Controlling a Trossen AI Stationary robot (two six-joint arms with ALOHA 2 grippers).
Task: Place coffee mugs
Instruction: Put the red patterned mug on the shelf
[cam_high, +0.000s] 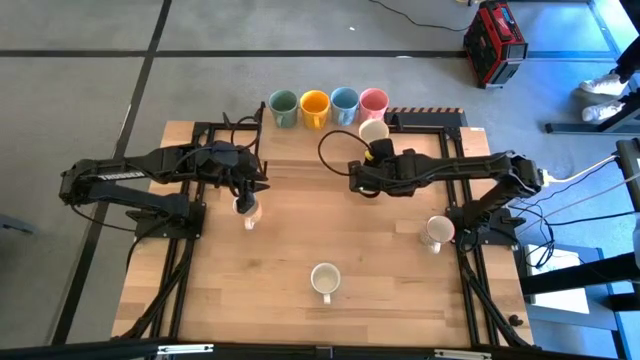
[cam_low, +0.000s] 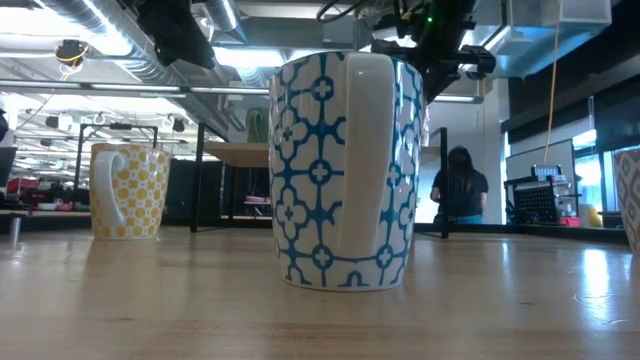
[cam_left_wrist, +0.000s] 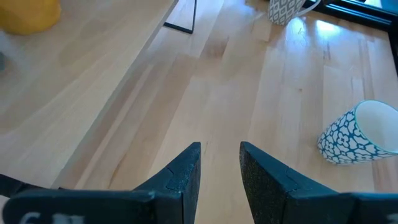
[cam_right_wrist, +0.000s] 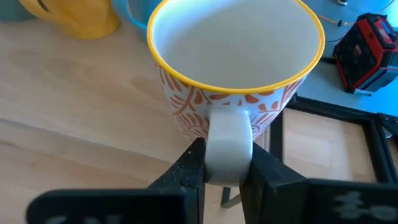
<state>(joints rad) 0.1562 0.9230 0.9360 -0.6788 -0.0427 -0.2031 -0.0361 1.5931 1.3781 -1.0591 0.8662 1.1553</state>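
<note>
My right gripper can open now, and the mug would stand. The orange-patterned mug's base (cam_right_wrist: 196, 134) is down on the shelf board (cam_right_wrist: 134, 115) in front of the pink mug.
Four plain mugs stand in a row at the table's far edge: green (cam_high: 283, 107), orange (cam_high: 314, 107), blue (cam_high: 344, 104), pink (cam_high: 373, 102). Just in front of the pink one is a cream mug (cam_high: 373, 131) with an orange pattern and a yellow rim (cam_right_wrist: 236, 37), and my right gripper (cam_high: 370, 150) is shut on it. My left gripper (cam_left_wrist: 221, 149) hangs open over the table's left middle with nothing between its fingers, above a yellow-dotted mug (cam_high: 247, 211). A blue-patterned mug (cam_high: 325, 279) stands on its base near the front edge and a grey-patterned mug (cam_high: 437, 231) at the right. My right gripper pinches the cream mug's white handle (cam_right_wrist: 228, 146) between its two fingers (cam_right_wrist: 189, 165), which lie on either side of the loop. They come from the table's near side, slanting down. The mug is upright, its mouth up; whether its base touches the table I cannot tell.
Black frame rails (cam_high: 420, 118) run along the table's far edge and down both sides. A black cable (cam_high: 328, 150) loops over the wood beside the right gripper. A red box (cam_high: 494, 42) sits on the floor beyond the far right corner. Bare wood lies between the front mug and the arms.
</note>
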